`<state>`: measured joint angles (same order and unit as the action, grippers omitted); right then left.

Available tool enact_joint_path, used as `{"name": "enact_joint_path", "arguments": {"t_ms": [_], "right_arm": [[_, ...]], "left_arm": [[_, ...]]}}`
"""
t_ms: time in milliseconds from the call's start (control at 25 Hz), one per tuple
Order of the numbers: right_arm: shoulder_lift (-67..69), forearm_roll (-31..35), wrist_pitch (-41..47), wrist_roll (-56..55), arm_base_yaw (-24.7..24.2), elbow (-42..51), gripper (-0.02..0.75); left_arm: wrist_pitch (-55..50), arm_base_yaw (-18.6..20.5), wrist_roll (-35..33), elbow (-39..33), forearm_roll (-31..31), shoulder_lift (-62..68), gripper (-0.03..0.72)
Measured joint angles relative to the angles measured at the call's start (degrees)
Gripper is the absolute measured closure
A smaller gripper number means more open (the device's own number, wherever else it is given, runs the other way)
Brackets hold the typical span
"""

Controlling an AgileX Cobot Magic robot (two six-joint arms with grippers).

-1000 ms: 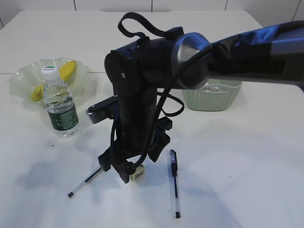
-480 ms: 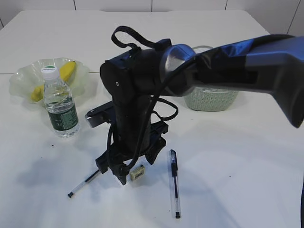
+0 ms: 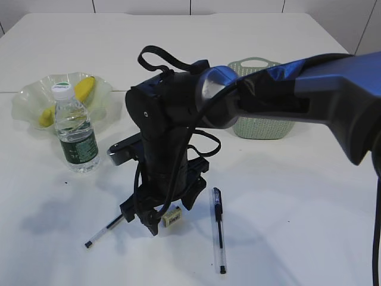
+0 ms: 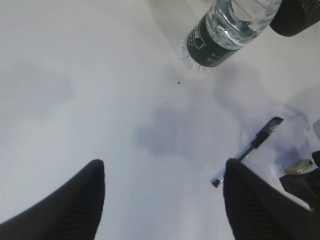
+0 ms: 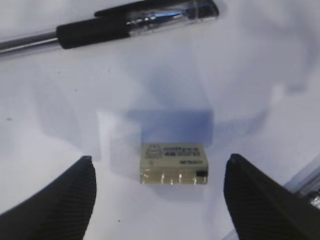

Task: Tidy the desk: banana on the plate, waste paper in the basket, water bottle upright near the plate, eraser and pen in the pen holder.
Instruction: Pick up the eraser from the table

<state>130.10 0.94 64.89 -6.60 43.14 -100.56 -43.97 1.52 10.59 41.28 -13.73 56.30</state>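
My right gripper grabs the short sides of the eraser next, to put the eraser (image 3: 171, 217) in the pen holder.
A small cream eraser (image 5: 174, 162) lies on the white table between the fingertips of my right gripper (image 5: 159, 159), which hangs open just above it without touching. In the exterior view that gripper (image 3: 146, 219) points down, with the eraser (image 3: 171, 217) right beside it. One pen (image 3: 218, 229) lies to the right, another pen (image 3: 107, 229) to the left. The water bottle (image 3: 74, 128) stands upright by the glass plate (image 3: 27, 98) that holds the banana (image 3: 84, 87). My left gripper (image 4: 163, 162) is open over bare table. The pen holder shows at the top right of the left wrist view, and the waste paper is out of view.
A green basket (image 3: 262, 128) stands at the back right, partly behind my right arm. The left wrist view shows the bottle (image 4: 225, 30), the left pen (image 4: 247, 150) and the eraser (image 4: 299, 166) ahead to the right.
My right arm has swung a little to the left, uncovering more of the basket. The eraser and both pens have stayed in place. Both grippers stay open.
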Motion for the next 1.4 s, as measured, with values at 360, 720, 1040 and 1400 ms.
{"name": "enact_joint_path", "arguments": {"t_ms": [360,720,1040,1400], "right_arm": [[0.0,0.0,-0.15,0.0,0.0,-0.08,0.346],[0.0,0.0,-0.15,0.0,0.0,-0.08,0.434],[0.0,0.0,-0.15,-0.08,0.0,-0.08,0.469],[-1.07,-0.94,0.88,-0.08,0.0,-0.08,0.472]], "left_arm": [[0.0,0.0,0.0,0.0,0.0,0.0,0.16],[0.0,0.0,0.0,0.0,0.0,0.0,0.16],[0.0,0.0,0.0,0.0,0.0,0.0,0.16],[0.0,0.0,0.0,0.0,0.0,0.0,0.16]]}}
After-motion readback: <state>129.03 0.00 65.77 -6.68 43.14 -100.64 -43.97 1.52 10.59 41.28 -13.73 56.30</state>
